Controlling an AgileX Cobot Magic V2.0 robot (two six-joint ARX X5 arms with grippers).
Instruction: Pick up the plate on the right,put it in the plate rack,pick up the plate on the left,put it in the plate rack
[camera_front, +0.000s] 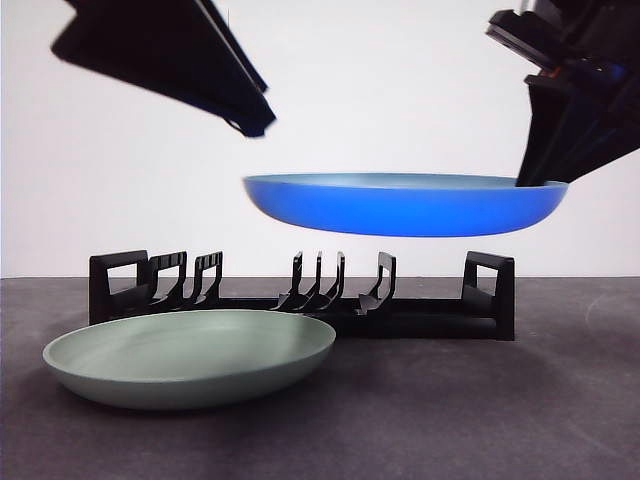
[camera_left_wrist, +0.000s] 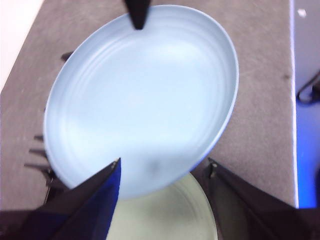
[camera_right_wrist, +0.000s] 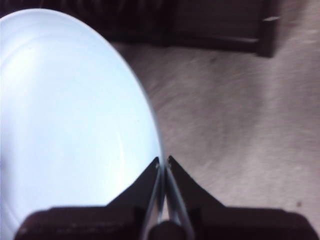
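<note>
The blue plate (camera_front: 400, 205) needs to stand in the plate rack, so my left gripper will next grab it by its free rim (camera_front: 262, 190).
A blue plate (camera_front: 400, 205) hangs level in the air above the black plate rack (camera_front: 300, 295). My right gripper (camera_front: 545, 180) is shut on its right rim; the right wrist view shows both jaws pinching that rim (camera_right_wrist: 163, 165) of the blue plate (camera_right_wrist: 65, 120). My left gripper (camera_front: 250, 120) is open and hovers above the blue plate's left side without touching it; its wrist view looks down on the blue plate (camera_left_wrist: 145, 95) with the jaws spread apart (camera_left_wrist: 162, 167). A pale green plate (camera_front: 190, 357) lies flat on the table at the front left, partly under the blue one (camera_left_wrist: 170, 215).
The rack stands across the middle of the dark grey table (camera_front: 500, 420), behind the green plate, with upright prongs and a loop handle (camera_front: 490, 280) at each end. A white wall lies behind.
</note>
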